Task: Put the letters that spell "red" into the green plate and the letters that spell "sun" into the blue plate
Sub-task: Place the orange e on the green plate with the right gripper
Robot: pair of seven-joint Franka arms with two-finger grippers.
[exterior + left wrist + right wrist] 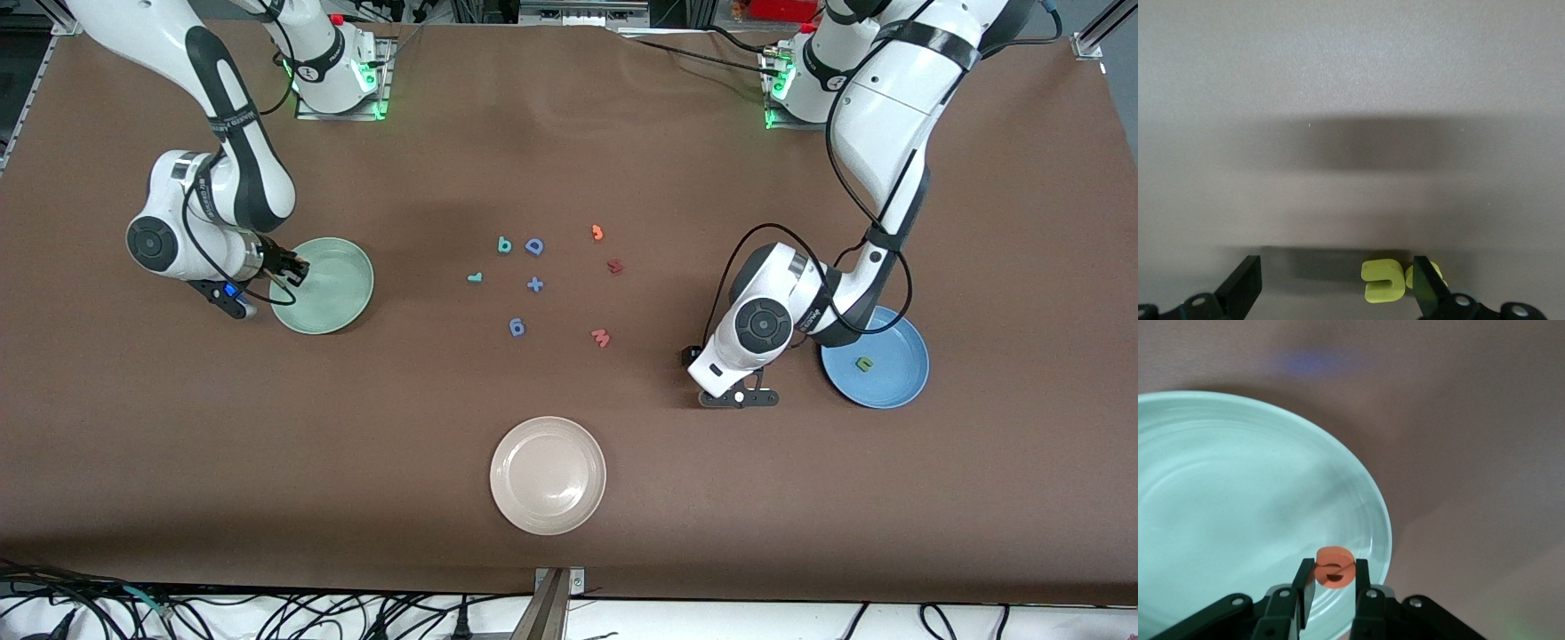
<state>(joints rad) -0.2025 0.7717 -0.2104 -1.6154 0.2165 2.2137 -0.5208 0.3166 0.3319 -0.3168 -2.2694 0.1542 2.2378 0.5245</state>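
My right gripper should open now, because the orange "e" is low inside the green plate's rim (368, 276) (1381, 503).
My right gripper (293, 269) (1333, 568) is shut on the orange "e" (1334, 567) and hangs over the inside of the green plate (331, 307) (1238, 507), near its rim. The teal "r" (475, 277) and the teal "d"/"b" shape (504, 244) lie at mid-table. My left gripper (738, 397) (1336, 277) stands open, low over the table beside the blue plate (898, 378). Between its fingers lies a yellow arch letter (1383, 280); a second yellow letter (1408, 279) touches it, partly hidden by one finger. A green arch letter (863, 363) lies in the blue plate.
Around the teal letters lie a blue "D" (533, 246), a blue plus (534, 284), a blue "6" (516, 327), an orange "3" (597, 233), a dark red piece (614, 265) and a reddish "m"/"w" (601, 337). An off-white plate (548, 476) sits nearer the front camera.
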